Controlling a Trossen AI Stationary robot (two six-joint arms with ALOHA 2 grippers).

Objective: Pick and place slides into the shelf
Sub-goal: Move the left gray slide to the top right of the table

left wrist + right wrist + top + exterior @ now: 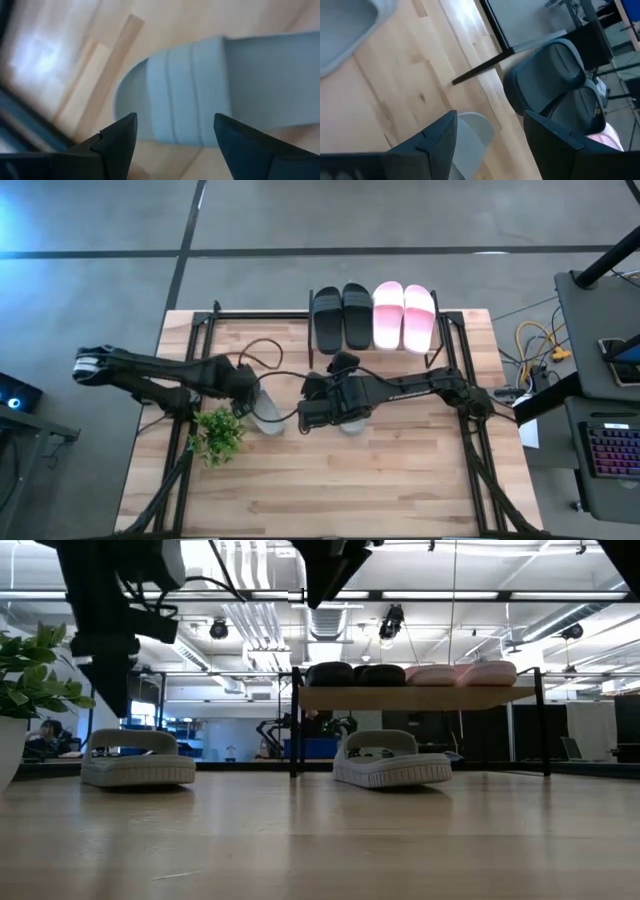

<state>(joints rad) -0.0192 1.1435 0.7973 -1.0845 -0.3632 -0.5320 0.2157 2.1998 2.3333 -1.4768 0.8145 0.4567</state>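
Observation:
Next, my left gripper grabs the grey slide's ridged strap, to place the slide into the shelf.
Two grey slides rest sole-down on the table. My left gripper hovers open just above the left grey slide, its fingers standing either side of the ridged strap. My right gripper is open, higher above the right grey slide. The shelf stands at the far edge. On its top board lie the black pair and the pink pair.
A potted plant stands near the left gripper, on its near side. Cables loop over the table behind the left arm. The shelf's black legs stand just behind the right grey slide. Bare tabletop lies toward the near edge.

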